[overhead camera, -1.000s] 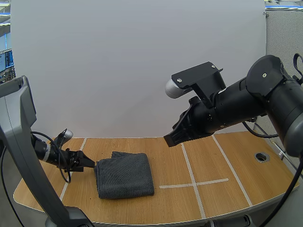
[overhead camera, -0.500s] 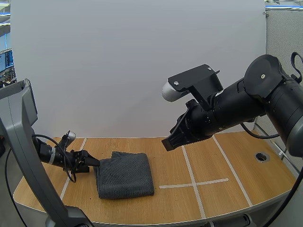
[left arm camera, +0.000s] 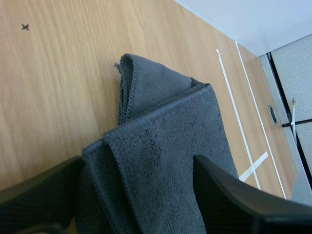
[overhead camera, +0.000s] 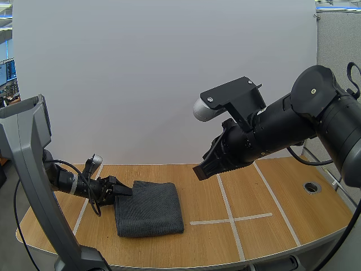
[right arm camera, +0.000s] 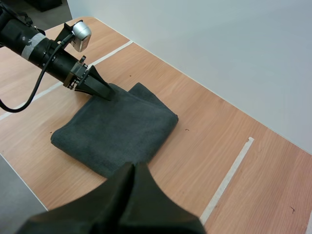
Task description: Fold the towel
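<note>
The towel's edge (left arm camera: 105, 148) lies between the open fingers of my left gripper, so my left gripper will pinch it next.
A dark grey towel (overhead camera: 149, 208) lies folded into a thick rectangle on the left half of the wooden table (overhead camera: 282, 226). My left gripper (overhead camera: 125, 189) is low at the towel's far left corner. In the left wrist view it (left arm camera: 136, 161) is open, and the towel's (left arm camera: 165, 146) folded layers lie between its fingers. From the right wrist view the towel (right arm camera: 114, 131) looks flat, with the left gripper (right arm camera: 105, 90) touching its edge. My right gripper (overhead camera: 199, 171) hangs high above the table's middle, to the right of the towel, shut on nothing (right arm camera: 131, 168).
White tape lines (overhead camera: 228, 219) cross the table right of the towel, and another (overhead camera: 84, 206) runs along its left side. A round cable hole (overhead camera: 311, 187) sits near the right edge. Bare wood lies right of the towel.
My left gripper has slid right along the table, from just off the towel's left edge to over its corner. The right arm has barely shifted.
</note>
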Controlling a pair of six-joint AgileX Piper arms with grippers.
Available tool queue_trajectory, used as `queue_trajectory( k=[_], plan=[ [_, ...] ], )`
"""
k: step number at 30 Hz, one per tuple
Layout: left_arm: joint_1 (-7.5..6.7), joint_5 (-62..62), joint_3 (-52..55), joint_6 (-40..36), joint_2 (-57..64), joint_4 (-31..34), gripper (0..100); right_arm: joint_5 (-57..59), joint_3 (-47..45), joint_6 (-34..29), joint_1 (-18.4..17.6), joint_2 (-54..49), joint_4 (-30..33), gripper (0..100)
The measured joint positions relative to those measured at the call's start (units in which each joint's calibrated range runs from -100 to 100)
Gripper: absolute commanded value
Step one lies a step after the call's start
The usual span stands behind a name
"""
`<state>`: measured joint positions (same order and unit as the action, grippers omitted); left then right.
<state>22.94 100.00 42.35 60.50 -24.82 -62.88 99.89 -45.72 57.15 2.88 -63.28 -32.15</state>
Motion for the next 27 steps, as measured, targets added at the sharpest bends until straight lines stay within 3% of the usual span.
queue_trajectory(
  k=[10, 21, 27],
  plan=[
    [-0.08, 0.0, -0.2, -0.7, -0.6, 3.5, 0, 0.0, 0.0, 0.0, 0.0, 0.0, 0.0, 0],
    [-0.16, -0.3, 0.0, -1.0, 0.5, 3.6, 0, 0.0, 0.0, 0.0, 0.0, 0.0, 0.0, 0],
    [-0.16, -0.6, 0.0, -1.7, 9.6, 3.3, 0, 0.0, 0.0, 0.0, 0.0, 0.0, 0.0, 0]
  ],
)
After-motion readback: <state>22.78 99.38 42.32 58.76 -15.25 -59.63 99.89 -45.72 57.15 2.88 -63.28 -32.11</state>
